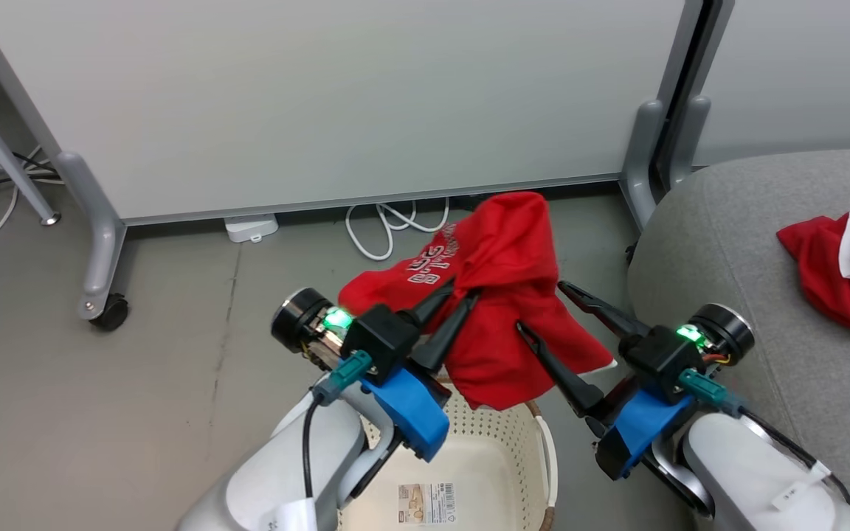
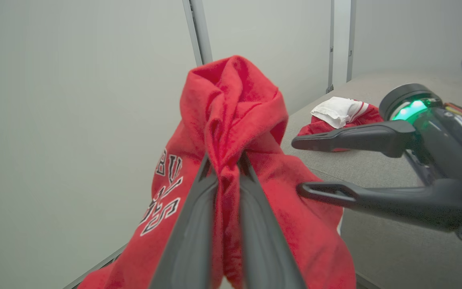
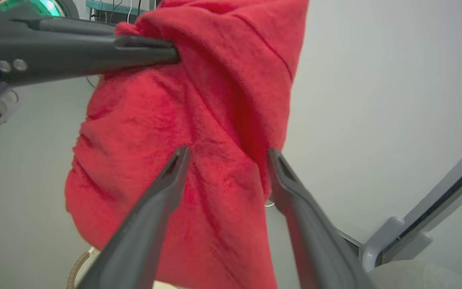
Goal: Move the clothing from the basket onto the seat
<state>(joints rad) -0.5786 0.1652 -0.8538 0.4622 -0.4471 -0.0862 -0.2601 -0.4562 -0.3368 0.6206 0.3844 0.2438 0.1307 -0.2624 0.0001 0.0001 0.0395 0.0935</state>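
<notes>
My right gripper grabs the red lettered garment by its lower fold [image 3: 227, 183] next, to carry the garment onto the seat.
My left gripper [image 1: 463, 289] is shut on a bunched fold of the red lettered garment [image 1: 502, 310], which hangs above the basket [image 1: 502, 442]. White lettering shows on its left side [image 2: 165, 192]. My right gripper [image 1: 541, 308] stands open just right of the hanging cloth, its fingers [image 3: 171, 176] spread beside the fabric [image 3: 199, 132] without pinching it. The basket's cream inside lies bare below. The other red garment [image 1: 834, 269], with white lining turned out, lies on the grey seat [image 1: 720, 243] at the right; it also appears as a red-and-white heap [image 2: 341, 116] in the left wrist view.
A pale partition panel [image 1: 322, 96] on castor feet [image 1: 104, 310] stands behind the basket. White cables [image 1: 384, 225] and a small white box [image 1: 251, 227] lie on the grey floor under it. Bare floor spreads to the left.
</notes>
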